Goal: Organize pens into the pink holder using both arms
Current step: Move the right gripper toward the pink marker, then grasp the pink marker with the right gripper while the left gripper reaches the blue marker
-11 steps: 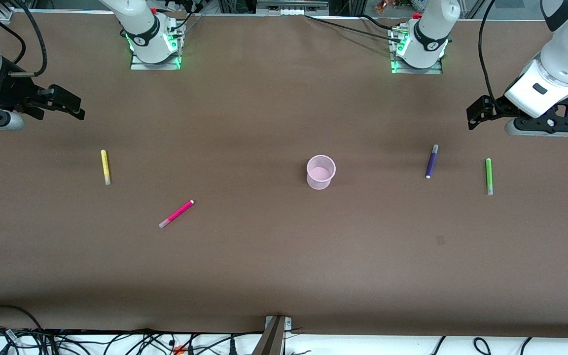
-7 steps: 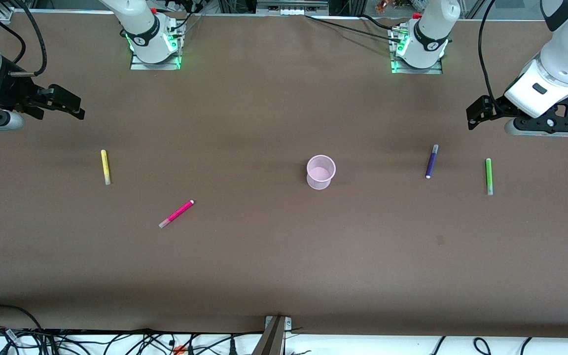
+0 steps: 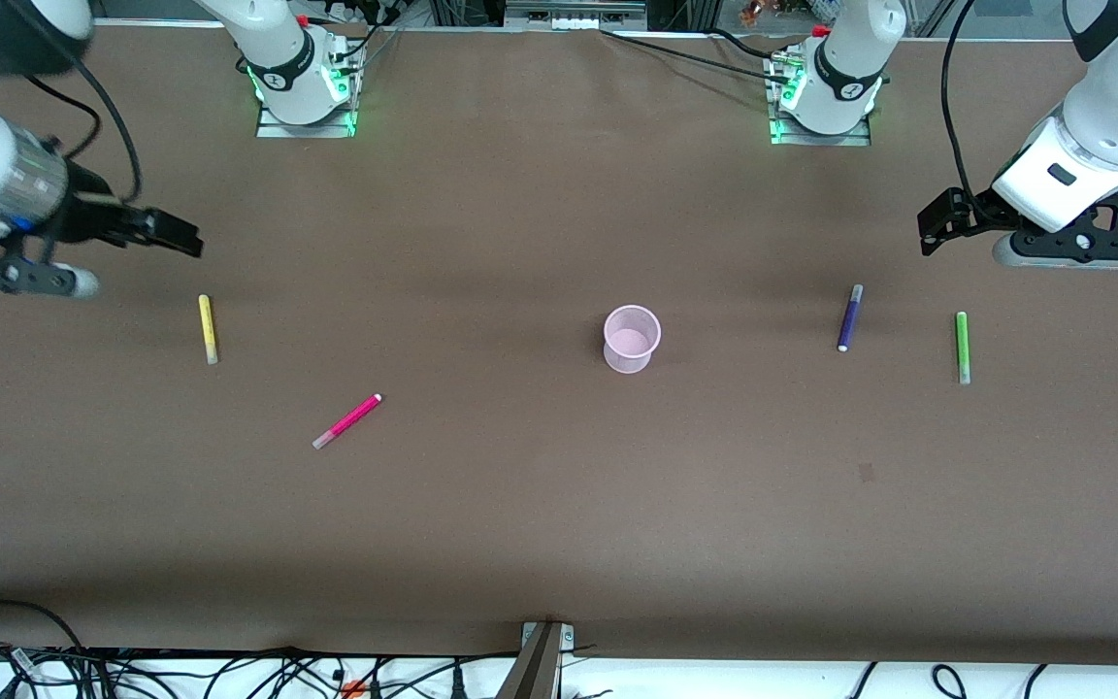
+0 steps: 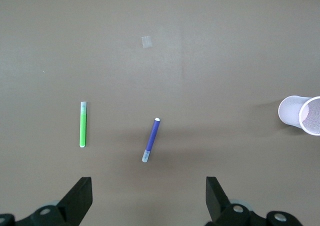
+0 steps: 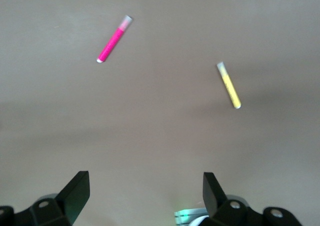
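Observation:
The robot's right gripper should next grab the magenta-pink pen by its solid pink end (image 3: 368, 407), so that the pen's pale end stays free to go into the pink holder (image 3: 632, 338).
The pink holder (image 3: 632, 338) stands upright at the table's middle; it also shows in the left wrist view (image 4: 300, 114). The yellow pen (image 3: 208, 328) and magenta-pink pen (image 3: 346, 421) lie toward the right arm's end, both also in the right wrist view: the yellow pen (image 5: 229, 85) and the magenta-pink pen (image 5: 114, 39). The dark purple pen (image 3: 849, 317) and green pen (image 3: 962, 347) lie toward the left arm's end, both also in the left wrist view: the purple pen (image 4: 151, 140) and the green pen (image 4: 83, 124). My right gripper (image 3: 176, 236) is open, in the air near the yellow pen. My left gripper (image 3: 937, 223) is open, in the air near the purple and green pens.
The brown table (image 3: 559, 505) carries a small pale patch (image 3: 867, 473) nearer the camera than the purple pen. The arm bases (image 3: 305, 87) stand at the table's edge with green lights. Cables (image 3: 229, 670) run along the near edge.
My right gripper has moved toward the yellow pen and lower in the front view. The left arm, the pens and the holder have not moved.

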Robot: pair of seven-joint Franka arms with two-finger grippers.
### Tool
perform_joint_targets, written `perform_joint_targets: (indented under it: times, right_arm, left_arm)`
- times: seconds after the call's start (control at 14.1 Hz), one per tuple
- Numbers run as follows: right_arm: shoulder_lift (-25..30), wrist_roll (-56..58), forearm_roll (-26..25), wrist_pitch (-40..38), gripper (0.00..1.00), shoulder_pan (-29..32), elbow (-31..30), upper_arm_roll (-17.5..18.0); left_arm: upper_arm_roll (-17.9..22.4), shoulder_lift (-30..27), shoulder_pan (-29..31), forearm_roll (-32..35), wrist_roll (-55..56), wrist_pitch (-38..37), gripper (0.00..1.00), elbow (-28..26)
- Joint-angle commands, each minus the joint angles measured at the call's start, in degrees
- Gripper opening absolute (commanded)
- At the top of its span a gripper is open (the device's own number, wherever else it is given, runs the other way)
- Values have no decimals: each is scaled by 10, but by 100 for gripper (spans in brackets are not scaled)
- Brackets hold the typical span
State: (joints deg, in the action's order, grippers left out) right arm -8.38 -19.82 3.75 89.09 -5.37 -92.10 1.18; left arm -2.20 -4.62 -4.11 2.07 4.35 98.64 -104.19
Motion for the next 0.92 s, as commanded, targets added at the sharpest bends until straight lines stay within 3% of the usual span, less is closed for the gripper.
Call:
perform_joint_targets:
  times: [0.0, 0.5, 0.85]
  right_arm:
    - [-72, -111, 7, 44, 100, -16, 3, 2]
    - [-235, -258, 49, 256, 100, -66, -1, 2]
    - [-301, -276, 49, 359, 93, -83, -2, 1]
  left_arm:
    - [2, 3, -4, -3, 0, -13, 100, 13]
    - [2, 7, -4, -5, 3, -14, 100, 13]
    - [2, 55, -5, -8, -3, -15, 100, 15]
